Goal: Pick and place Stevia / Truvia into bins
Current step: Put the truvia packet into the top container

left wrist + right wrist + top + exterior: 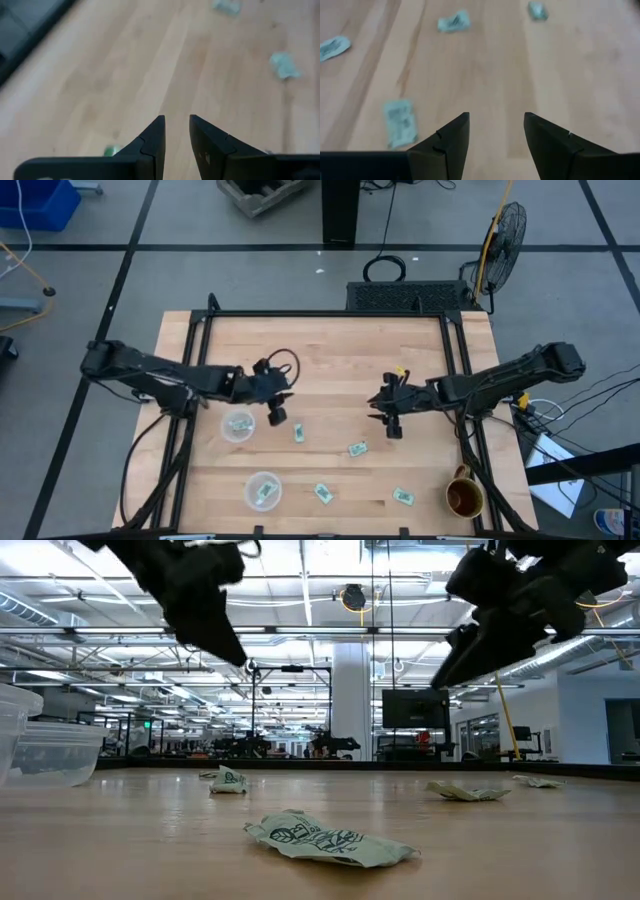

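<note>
My left gripper needs to drop the Truvia sachet into the nearer bin, so it should grab the sachet by one end (111, 150) next.
Pale green-and-white Stevia sachets lie flat on the wooden table: one (298, 434) near the left gripper, one (357, 449) at the middle, two (323, 493) (403, 497) toward the near edge. Two clear cups, the bins, stand at the left: the farther bin (238, 425) and the nearer bin (263, 490), each with a sachet inside. My left gripper (176, 119) hovers above the table beside the farther bin, open by a narrow gap, with nothing in it. My right gripper (496, 116) hovers right of centre, partly open and empty, with bare table beneath it and a sachet (400, 122) lying off to its near side.
A brown-gold mug (465, 495) stands at the near right corner. A black frame (320, 315) runs along the far edge and both sides of the table. The far half of the table holds only the two arms.
</note>
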Tool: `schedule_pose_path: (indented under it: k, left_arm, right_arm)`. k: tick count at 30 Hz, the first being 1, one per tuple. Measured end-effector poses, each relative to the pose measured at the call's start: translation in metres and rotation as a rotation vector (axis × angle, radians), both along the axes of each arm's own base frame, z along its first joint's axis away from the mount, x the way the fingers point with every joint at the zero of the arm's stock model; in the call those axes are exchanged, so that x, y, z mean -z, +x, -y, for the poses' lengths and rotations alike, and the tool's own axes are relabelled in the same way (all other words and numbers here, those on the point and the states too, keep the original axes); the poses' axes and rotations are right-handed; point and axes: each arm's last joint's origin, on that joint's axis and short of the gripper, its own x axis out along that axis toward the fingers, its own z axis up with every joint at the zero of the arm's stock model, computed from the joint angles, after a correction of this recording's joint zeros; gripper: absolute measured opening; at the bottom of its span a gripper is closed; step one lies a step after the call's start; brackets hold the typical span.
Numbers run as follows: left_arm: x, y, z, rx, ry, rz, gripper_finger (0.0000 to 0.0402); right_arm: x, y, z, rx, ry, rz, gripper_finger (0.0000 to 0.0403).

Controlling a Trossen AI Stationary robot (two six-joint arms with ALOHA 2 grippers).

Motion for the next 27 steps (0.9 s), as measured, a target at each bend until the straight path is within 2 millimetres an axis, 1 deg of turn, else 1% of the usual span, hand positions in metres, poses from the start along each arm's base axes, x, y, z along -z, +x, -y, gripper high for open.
schedule_pose_path:
  k: [2,4,10,13,17,20,24,27]
  left_arm:
    - [0.010,0.006,-0.006,-0.008,-0.056,-0.042,0.0093]
    - [0.025,0.008,-0.010,-0.020,-0.062,-0.135,0.0093]
    - [0.066,0.017,-0.023,-0.063,0.080,-0.356,0.0093]
    - [0.081,0.018,-0.027,-0.063,0.113,-0.450,0.0093]
    - [0.094,0.018,-0.032,-0.083,0.128,-0.523,0.0093]
    - [0.101,0.018,-0.036,-0.094,0.126,-0.562,0.0093]
    - [0.106,0.018,-0.041,-0.094,0.138,-0.583,0.0093]
    - [0.104,0.019,-0.047,-0.111,0.132,-0.571,0.0093]
  right_arm:
    - [-0.002,0.002,0.001,-0.011,-0.049,0.028,0.0183]
    - [-0.004,0.003,0.000,-0.043,-0.085,0.043,0.0183]
    - [-0.005,0.004,0.000,-0.082,-0.127,0.054,0.0183]
    - [-0.004,0.004,0.000,-0.080,-0.125,0.049,0.0183]
    - [0.000,0.002,0.000,-0.083,-0.128,0.045,0.0183]
    - [0.009,-0.003,0.001,-0.096,-0.147,0.014,0.0183]
    - [0.019,-0.008,0.002,-0.116,-0.173,-0.019,0.0183]
    - [0.020,-0.009,0.002,-0.118,-0.176,-0.018,0.0183]
